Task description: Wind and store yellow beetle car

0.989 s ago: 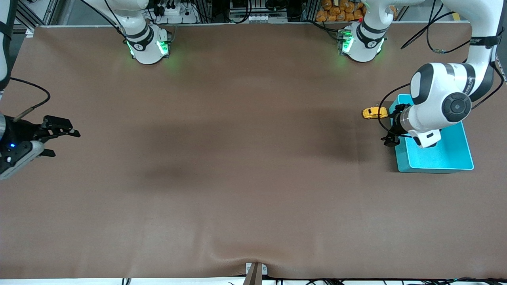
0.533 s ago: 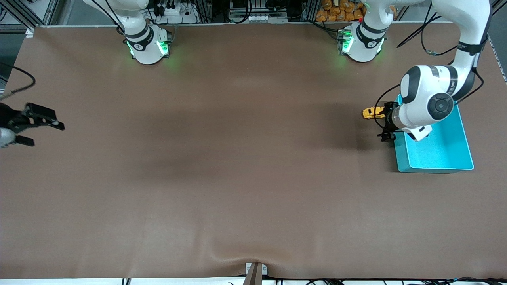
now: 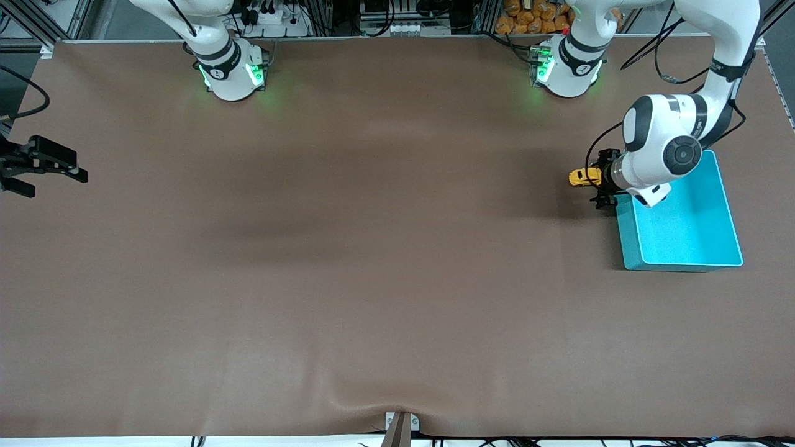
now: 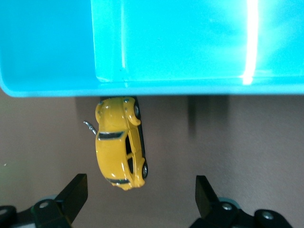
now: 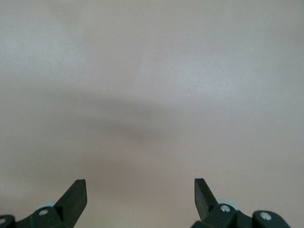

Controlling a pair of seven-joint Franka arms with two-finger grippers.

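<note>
I need to store the yellow beetle car in the cyan bin [image 3: 683, 223], so my left gripper needs to grab the cabin sides of the yellow beetle car [image 3: 581, 177] next.
The yellow beetle car [image 3: 581, 177] stands on the brown table, touching the outer wall of the cyan bin [image 3: 683, 223] on the side toward the right arm's end. In the left wrist view the car [image 4: 118, 142] shows its roof, with a small metal key [image 4: 89, 126] sticking out of its side. My left gripper [image 3: 599, 181] hangs open just over the car; in its wrist view the gripper [image 4: 141, 183] has the car's end close to one finger and untouched. My right gripper [image 3: 59, 185] is open and holds nothing at the right arm's end of the table, with only bare table in its wrist view [image 5: 141, 187].
The bin [image 4: 47, 47] holds nothing that I can see. The left arm's white wrist [image 3: 664, 152] hangs over the bin's corner farthest from the front camera. Both arm bases [image 3: 233, 71] [image 3: 565, 68] stand along the table edge farthest from that camera.
My left gripper has shifted from the bin's edge toward the car and come lower. My right gripper has drawn back toward the table's edge at the right arm's end.
</note>
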